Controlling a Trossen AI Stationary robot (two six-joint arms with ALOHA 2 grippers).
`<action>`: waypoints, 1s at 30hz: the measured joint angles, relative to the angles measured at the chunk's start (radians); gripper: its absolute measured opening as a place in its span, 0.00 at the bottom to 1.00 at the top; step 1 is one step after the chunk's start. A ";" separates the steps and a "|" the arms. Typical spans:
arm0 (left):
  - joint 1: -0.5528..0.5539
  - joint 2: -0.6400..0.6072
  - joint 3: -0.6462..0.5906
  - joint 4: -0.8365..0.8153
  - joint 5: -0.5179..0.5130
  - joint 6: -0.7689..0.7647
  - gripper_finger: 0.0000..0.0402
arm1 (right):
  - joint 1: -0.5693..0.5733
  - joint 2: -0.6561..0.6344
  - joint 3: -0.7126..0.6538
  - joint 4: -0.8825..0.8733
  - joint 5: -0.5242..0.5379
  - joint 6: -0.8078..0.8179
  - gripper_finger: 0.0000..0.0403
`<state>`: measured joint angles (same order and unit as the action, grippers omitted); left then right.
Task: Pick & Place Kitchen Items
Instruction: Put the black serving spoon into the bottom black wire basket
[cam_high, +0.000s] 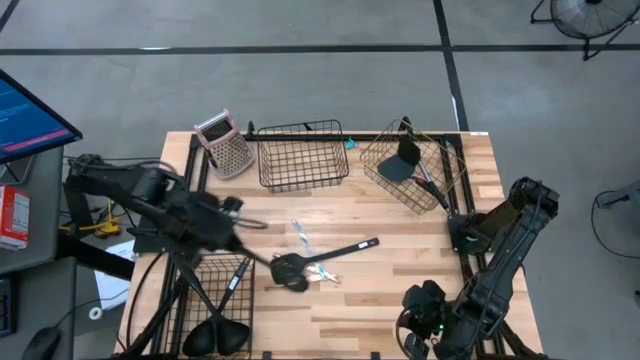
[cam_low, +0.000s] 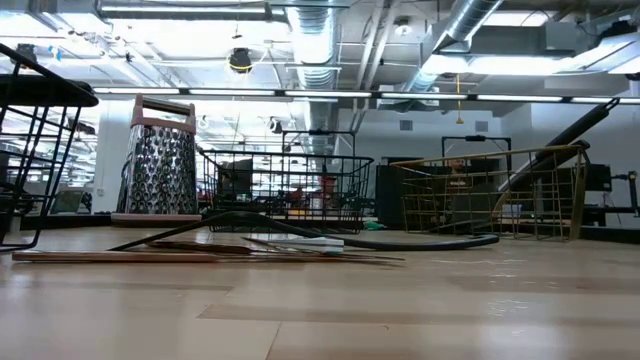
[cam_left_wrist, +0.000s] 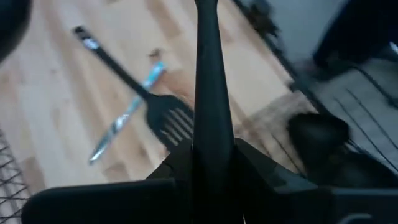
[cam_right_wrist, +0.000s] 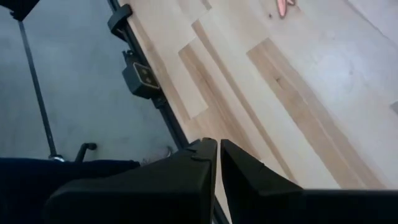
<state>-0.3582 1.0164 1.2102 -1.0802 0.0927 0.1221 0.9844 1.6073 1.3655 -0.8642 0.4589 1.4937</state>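
My left gripper holds the utensil and should first move it about 13 cm across, over the ladle basket, and lower it about 10 cm, as it is too early to release. The black utensil (cam_high: 288, 272) has its far end over the turner, beside the ladle basket (cam_high: 222, 290).
My left gripper (cam_high: 238, 243) is over the table's left middle, shut on a long black utensil handle (cam_left_wrist: 208, 87). That handle reaches out over a black slotted turner (cam_high: 292, 268), which lies flat on the wood with its handle pointing right. The turner also shows in the left wrist view (cam_left_wrist: 169, 117). A silver-teal piece (cam_high: 300, 236) lies flat beside the turner and shows again in the left wrist view (cam_left_wrist: 127, 112). A slim copper-coloured piece (cam_low: 120, 256) lies on the table. My right gripper (cam_right_wrist: 217, 155) is slightly open and empty at the near right edge (cam_high: 425, 320). My left gripper pinches the black handle (cam_left_wrist: 209, 134) between its two fingers. The handle runs forward out of the fingers, along them rather than across. The utensil's working end lies outside the wrist view, so I cannot tell which end is held or whether it is clear of the table.
A black wire basket (cam_high: 215, 290) at the near left holds black ladles (cam_high: 222, 335). Another black wire basket (cam_high: 302, 155) stands at the far middle. A copper wire basket (cam_high: 410, 170) at the far right holds a black spatula (cam_high: 400, 160). A box grater (cam_high: 226, 146) stands far left.
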 joint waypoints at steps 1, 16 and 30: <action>-0.027 -0.011 0.000 -0.013 0.011 0.000 0.15 | -0.002 0.000 0.000 -0.002 0.000 0.000 0.05; -0.294 0.002 0.000 -0.274 0.133 -0.159 0.15 | -0.019 0.000 0.000 -0.002 0.018 0.000 0.05; -0.365 0.031 -0.108 -0.318 0.174 -0.165 0.15 | -0.018 0.000 0.000 -0.002 0.086 0.000 0.05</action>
<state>-0.7231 1.0470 1.1025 -1.3987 0.2670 -0.0432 0.9661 1.6077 1.3655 -0.8661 0.5446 1.4937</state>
